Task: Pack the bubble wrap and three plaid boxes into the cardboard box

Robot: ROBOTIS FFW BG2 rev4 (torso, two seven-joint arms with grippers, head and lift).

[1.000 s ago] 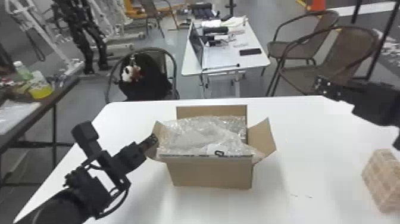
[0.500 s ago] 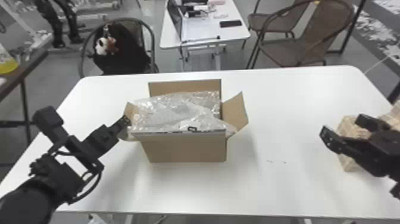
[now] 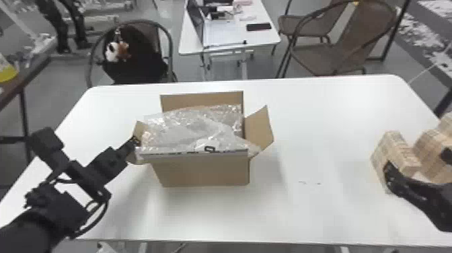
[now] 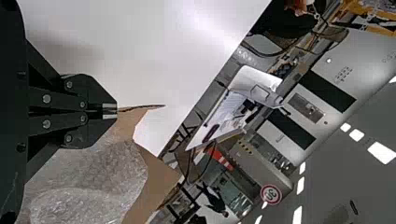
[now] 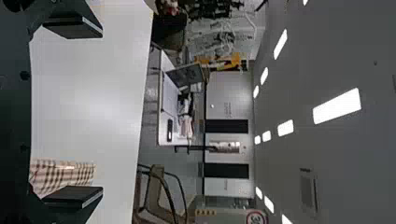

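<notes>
Next, my right gripper grabs a plaid box by its broad plaid sides to pack it into the cardboard box (image 3: 201, 171).
At the left flap of the open cardboard box (image 3: 201, 171), my left gripper (image 3: 135, 140) is clamped onto the cardboard. In the left wrist view the left gripper (image 4: 111, 111) pinches the edge of that flap (image 4: 133, 116). Bubble wrap (image 3: 191, 129) bulges out of the box's top and covers whatever lies below it. Plaid boxes (image 3: 393, 151) stand close together at the table's right side. My right gripper (image 3: 418, 168) is over them, one finger in front of the nearest box. In the right wrist view the right gripper (image 5: 98, 112) is wide open, with plaid boxes (image 5: 60, 175) near one finger.
The white table (image 3: 319, 215) has bare surface between the cardboard box and the plaid boxes. The right flap (image 3: 259, 129) of the cardboard box sticks outward, and its back flap (image 3: 201, 100) stands up. Chairs (image 3: 339, 50) and a second table are beyond the far edge.
The head view has tilted down and shifted right. My right gripper has come down from above the table to the plaid boxes. The left gripper has stayed at the box's flap.
</notes>
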